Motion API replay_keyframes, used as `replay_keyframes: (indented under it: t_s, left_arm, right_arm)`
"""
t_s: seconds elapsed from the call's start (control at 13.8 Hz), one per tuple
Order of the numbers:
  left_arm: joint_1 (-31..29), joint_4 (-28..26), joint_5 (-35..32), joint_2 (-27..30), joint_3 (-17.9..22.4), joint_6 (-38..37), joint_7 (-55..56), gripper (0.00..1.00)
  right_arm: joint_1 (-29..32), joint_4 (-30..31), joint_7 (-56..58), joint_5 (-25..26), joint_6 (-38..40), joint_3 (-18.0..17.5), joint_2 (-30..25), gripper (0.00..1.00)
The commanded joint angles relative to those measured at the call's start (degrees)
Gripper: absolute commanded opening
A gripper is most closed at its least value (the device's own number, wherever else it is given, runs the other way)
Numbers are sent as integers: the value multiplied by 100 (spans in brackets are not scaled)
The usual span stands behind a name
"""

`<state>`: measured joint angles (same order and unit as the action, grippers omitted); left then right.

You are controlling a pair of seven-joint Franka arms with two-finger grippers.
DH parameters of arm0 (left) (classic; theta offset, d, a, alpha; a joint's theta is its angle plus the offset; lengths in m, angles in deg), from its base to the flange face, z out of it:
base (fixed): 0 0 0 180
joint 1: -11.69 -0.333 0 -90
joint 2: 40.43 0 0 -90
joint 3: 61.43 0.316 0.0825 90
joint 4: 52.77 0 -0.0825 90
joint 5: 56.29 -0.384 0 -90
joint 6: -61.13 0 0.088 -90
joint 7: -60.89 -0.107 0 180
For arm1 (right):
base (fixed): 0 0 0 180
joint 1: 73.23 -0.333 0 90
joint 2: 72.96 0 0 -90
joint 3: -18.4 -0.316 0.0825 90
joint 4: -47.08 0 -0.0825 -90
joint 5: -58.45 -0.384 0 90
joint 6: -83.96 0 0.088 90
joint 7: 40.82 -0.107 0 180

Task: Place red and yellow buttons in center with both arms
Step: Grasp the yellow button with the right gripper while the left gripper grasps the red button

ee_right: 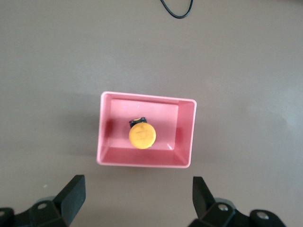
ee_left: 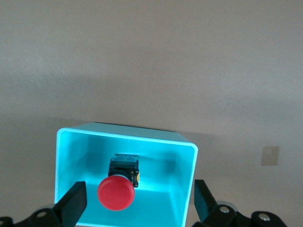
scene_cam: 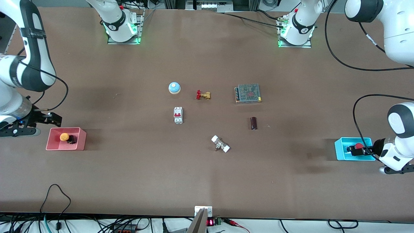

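Observation:
My left gripper grabs the red button by its black neck (ee_left: 124,171) beside the red cap (ee_left: 115,193) next, to place it in the center.
The red button (scene_cam: 359,146) lies in the blue bin (scene_cam: 339,152) at the left arm's end of the table. My left gripper (scene_cam: 354,149) is open, low over that bin. In the left wrist view its fingers (ee_left: 73,203) flank the red cap (ee_left: 115,193) without touching it; one finger is over the bin (ee_left: 128,136), the other just outside its wall. The yellow button (scene_cam: 64,137) lies in the pink bin (scene_cam: 51,145) at the right arm's end. My right gripper (scene_cam: 51,119) is open and empty over the pink bin (ee_right: 147,161), clear of the yellow cap (ee_right: 142,135).
Around the bare table centre (scene_cam: 210,119) lie a blue dome bell (scene_cam: 174,87), a red-handled brass valve (scene_cam: 203,95), a white circuit breaker (scene_cam: 178,115), a meshed power supply (scene_cam: 248,93), a dark cylinder (scene_cam: 254,123) and a white-ended fitting (scene_cam: 220,144).

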<state>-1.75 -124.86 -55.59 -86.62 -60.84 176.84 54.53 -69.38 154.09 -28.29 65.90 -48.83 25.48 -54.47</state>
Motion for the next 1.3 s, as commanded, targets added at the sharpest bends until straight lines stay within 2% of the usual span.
replay_keyframes:
  t_s: [0.0,0.43,0.51,0.65,0.87,1.23]
  left_arm:
    - [-45,205,-26,-180,3,-102,-365,100]
    - [-141,179,-8,-373,3,-102,-1103,100]
    - [-167,179,-8,-399,3,-102,-1131,100]
    - [-168,179,-34,-426,3,-102,-1157,100]
    - [-168,179,-122,-496,3,-102,-1210,100]
    - [-176,170,-122,-602,3,-102,-1307,100]
  right_arm:
    - [99,268,83,73,-528,-92,13,100]
    - [389,276,470,-15,-1144,-277,339,100]
    - [398,268,470,-93,-1153,-277,392,100]
    - [424,259,584,-602,-1162,-277,550,100]
    - [433,259,803,-841,-1179,-277,682,100]
    - [495,154,1453,-841,-1188,-286,902,100]
